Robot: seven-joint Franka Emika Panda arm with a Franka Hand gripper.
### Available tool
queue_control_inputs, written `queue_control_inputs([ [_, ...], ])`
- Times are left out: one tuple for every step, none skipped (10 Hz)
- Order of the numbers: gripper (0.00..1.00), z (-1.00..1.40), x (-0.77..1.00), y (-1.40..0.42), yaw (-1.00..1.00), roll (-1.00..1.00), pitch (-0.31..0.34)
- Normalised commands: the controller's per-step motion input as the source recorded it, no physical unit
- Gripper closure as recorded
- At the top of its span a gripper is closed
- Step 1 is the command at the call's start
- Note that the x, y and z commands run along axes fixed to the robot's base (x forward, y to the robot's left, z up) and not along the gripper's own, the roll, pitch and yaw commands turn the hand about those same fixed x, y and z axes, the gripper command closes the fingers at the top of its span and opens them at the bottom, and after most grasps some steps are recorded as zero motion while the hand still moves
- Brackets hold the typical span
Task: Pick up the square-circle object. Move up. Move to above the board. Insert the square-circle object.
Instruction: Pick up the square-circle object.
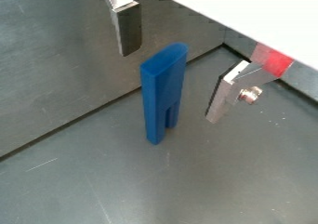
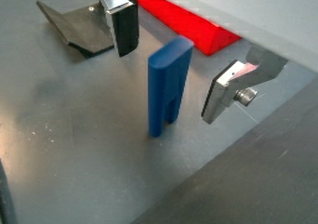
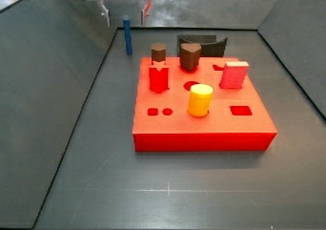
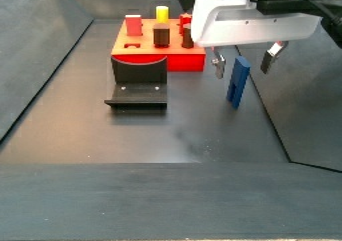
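My gripper will insert the blue square-circle object into the board (image 3: 204, 129), so next it will grab the object by its solid upper end (image 3: 126, 25).
The square-circle object is a tall flat blue piece with a slot at its foot. It stands upright on the grey floor in both wrist views (image 1: 163, 93) (image 2: 169, 84) and in both side views (image 3: 128, 38) (image 4: 238, 83). My gripper (image 1: 174, 79) (image 2: 172, 79) is open above it, one finger (image 1: 126, 32) on each side, clear of the piece and above the floor. The side views show the gripper (image 3: 125, 16) (image 4: 245, 63) just over the piece's top. The red board (image 3: 204, 129) (image 4: 150, 57) (image 2: 187, 23) lies apart from it.
The board carries a yellow cylinder (image 3: 200, 100), a red piece (image 3: 159, 78), a pink block (image 3: 234, 74) and two brown pieces (image 3: 192, 54). The dark fixture (image 4: 138, 90) (image 2: 77, 28) stands beside the board. Grey walls (image 3: 76, 43) enclose the floor.
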Motion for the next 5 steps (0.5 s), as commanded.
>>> queue_control_inputs([
  [0.00,-0.13,0.00,0.00,0.00,-0.14,-0.043],
  [0.00,0.00,0.00,0.00,0.00,0.00,0.000],
  [1.00,0.00,0.00,0.00,0.00,0.00,0.000],
  [1.00,0.00,0.00,0.00,0.00,0.00,0.000],
  [1.00,0.00,0.00,0.00,0.00,0.00,0.000],
])
